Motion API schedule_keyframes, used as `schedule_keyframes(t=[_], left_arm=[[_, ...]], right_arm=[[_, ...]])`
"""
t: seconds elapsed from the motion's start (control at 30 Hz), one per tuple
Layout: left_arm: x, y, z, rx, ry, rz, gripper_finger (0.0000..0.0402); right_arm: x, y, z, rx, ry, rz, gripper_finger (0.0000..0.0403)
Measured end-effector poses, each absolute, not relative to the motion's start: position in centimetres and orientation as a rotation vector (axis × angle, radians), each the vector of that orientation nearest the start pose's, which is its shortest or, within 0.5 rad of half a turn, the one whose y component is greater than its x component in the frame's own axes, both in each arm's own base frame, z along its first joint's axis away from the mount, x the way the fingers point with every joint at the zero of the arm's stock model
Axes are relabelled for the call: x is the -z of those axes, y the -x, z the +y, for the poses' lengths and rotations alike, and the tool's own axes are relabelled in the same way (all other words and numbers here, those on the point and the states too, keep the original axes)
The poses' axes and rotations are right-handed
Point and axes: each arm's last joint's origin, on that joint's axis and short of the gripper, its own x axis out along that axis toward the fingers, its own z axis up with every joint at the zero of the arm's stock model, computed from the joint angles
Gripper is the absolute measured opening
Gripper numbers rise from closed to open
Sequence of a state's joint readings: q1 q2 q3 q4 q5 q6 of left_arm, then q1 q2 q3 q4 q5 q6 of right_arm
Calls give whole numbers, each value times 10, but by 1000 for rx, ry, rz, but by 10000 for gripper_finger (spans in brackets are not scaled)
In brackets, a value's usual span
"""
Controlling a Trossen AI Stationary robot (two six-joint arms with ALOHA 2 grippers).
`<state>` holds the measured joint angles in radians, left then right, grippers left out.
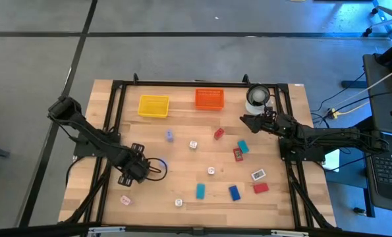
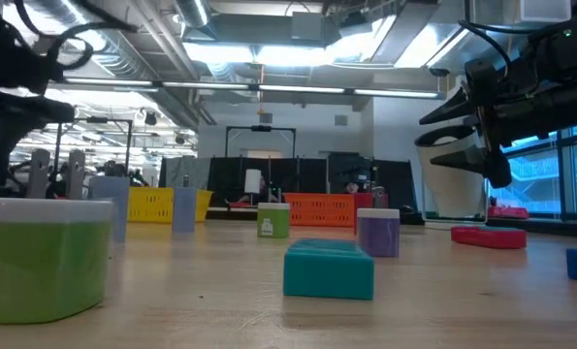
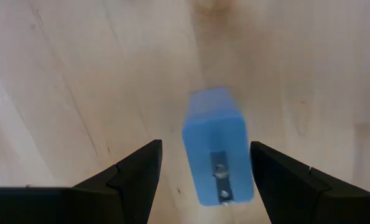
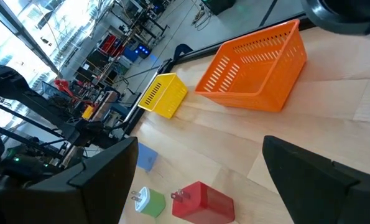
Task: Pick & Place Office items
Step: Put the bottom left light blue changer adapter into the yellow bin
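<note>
I need to place the blue block in the yellow tray, so my left gripper next needs to grab it by its metal-fitted end (image 3: 219, 163).
A blue block (image 3: 217, 149) with a metal fitting on its face lies on the wooden table (image 1: 182, 112). My left gripper (image 3: 205, 149), at the table's near left (image 1: 153, 169), points down over the block. It is open, one finger on each side of the block, neither touching. My right gripper (image 1: 244, 119) is open and holds nothing at the far right, beside the white round container (image 1: 257, 97). Other office items lie loose on the table: a lilac block (image 1: 170, 136), a red one (image 1: 219, 133), a teal one (image 1: 200, 191) and several more.
A yellow tray (image 1: 153, 105) and an orange tray (image 1: 209, 99) stand at the far edge. In the right wrist view a red plug block (image 4: 203, 200) and a green one (image 4: 150, 202) lie ahead of my right gripper (image 4: 200, 142). A black frame (image 1: 116, 99) borders the table.
</note>
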<state>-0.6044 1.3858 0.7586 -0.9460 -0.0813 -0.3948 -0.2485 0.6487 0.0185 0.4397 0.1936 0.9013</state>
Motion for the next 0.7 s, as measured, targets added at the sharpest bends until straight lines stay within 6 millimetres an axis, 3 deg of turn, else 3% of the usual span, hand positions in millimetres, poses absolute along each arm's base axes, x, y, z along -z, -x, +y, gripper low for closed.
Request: schedule_keyframes(t=[0.17,0.33,0.5,0.7], left_arm=[[-165,-172,-115,82,-231,1549,199],[-166,-172,-116,97,-211,1560,120],[-175,-180,-115,74,-99,1550,116],[-205,-191,-106,-20,-26,1405,116]], right_arm=[[-149,-132,-39,497,-889,-20,347],[-149,-132,-39,497,-889,-19,347],[-149,-132,-39,497,-889,-20,347],[-149,-132,-39,498,-889,-20,347]])
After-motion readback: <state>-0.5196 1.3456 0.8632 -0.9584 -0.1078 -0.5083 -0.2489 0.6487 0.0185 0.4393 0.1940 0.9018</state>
